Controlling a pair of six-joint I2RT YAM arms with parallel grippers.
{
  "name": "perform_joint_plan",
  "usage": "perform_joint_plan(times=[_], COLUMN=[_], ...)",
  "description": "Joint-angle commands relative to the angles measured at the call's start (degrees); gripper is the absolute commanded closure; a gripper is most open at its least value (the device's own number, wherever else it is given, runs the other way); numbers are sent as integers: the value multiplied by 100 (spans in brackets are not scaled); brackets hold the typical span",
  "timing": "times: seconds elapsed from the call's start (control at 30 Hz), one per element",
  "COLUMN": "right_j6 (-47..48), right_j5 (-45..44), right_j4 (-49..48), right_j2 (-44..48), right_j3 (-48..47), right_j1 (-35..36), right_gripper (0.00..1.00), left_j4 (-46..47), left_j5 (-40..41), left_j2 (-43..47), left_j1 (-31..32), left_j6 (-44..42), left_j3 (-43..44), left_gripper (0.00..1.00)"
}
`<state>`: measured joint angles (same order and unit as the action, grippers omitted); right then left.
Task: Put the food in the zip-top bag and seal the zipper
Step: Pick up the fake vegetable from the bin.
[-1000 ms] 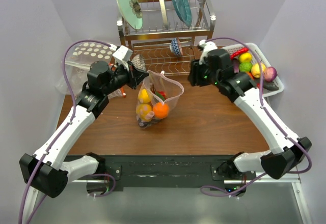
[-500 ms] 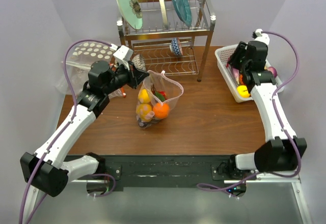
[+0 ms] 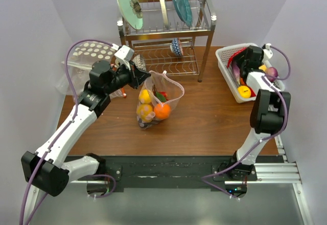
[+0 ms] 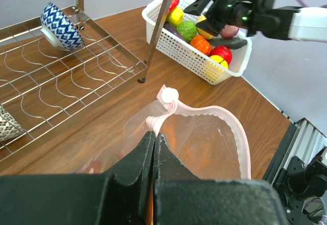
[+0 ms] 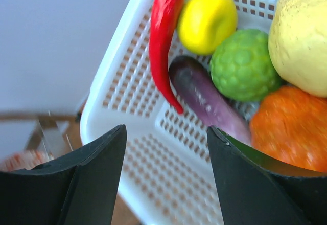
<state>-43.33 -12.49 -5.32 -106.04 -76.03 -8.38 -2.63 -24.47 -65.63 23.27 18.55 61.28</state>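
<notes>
The red chili (image 5: 163,36) should go into the zip-top bag with its tapered tip first, so my right gripper should next grab it by its thick end (image 5: 168,1) and leave the tip free.
The see-through zip-top bag (image 3: 156,102) stands open on the table with a lemon, an orange and dark pieces inside. My left gripper (image 3: 143,77) is shut on the bag's mouth edge, on the pink zipper strip (image 4: 204,108), and holds it up. My right gripper (image 3: 240,64) is open and empty over the white basket (image 3: 227,76). In the right wrist view (image 5: 166,133) its jaws stand wide apart above the basket wall, near a red chili (image 5: 163,36), a purple eggplant (image 5: 204,99), a yellow lemon (image 5: 207,18), a green fruit (image 5: 242,66) and an orange (image 5: 291,128).
A metal dish rack (image 3: 166,36) with plates and a patterned bowl (image 3: 176,46) stands at the back. A polka-dot bag (image 3: 84,56) lies at the back left. The basket sits at the table's right edge.
My right arm has swung from beside the bag to the right and now hangs over the basket. My left gripper and the bag have not moved.
</notes>
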Motion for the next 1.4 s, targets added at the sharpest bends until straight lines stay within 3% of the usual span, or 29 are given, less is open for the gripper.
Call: perform_joint_plan(times=[0.0,0.3,0.6,0.77,0.8,0.9,1.37], right_j6=[-1054,-1046,-1011,-1116,-1125,-1020,-519], right_j5=[44,300,485,581,607,730,959], right_j4=[-909,-1173,-1577,-2376,-2481,-2763,-3229], right_j2=[-723,-2121,-2729,-2896,-2914,-2704,-59], right_j3=[-684,-1809,-2372,-2215,-2197,-1978,8], right_j1=[-155,-304,-340,-348,-340,-348,-340], right_gripper=[34,36,40,50,58,71,71], left_j4=[421,369,281,281,281,281,307], left_j5=[-181,-137,-128,-120,-111,-93,-76], left_j2=[50,32,-82,-99,-108,-126,-29], left_j1=[-15,-15,-15,-15,-15,-15,-6], left_j6=[105,61,0,-9,-9,-18,9], left_j3=[157,174,262,280,280,280,201], left_gripper=[100,100,100,100,100,100,100])
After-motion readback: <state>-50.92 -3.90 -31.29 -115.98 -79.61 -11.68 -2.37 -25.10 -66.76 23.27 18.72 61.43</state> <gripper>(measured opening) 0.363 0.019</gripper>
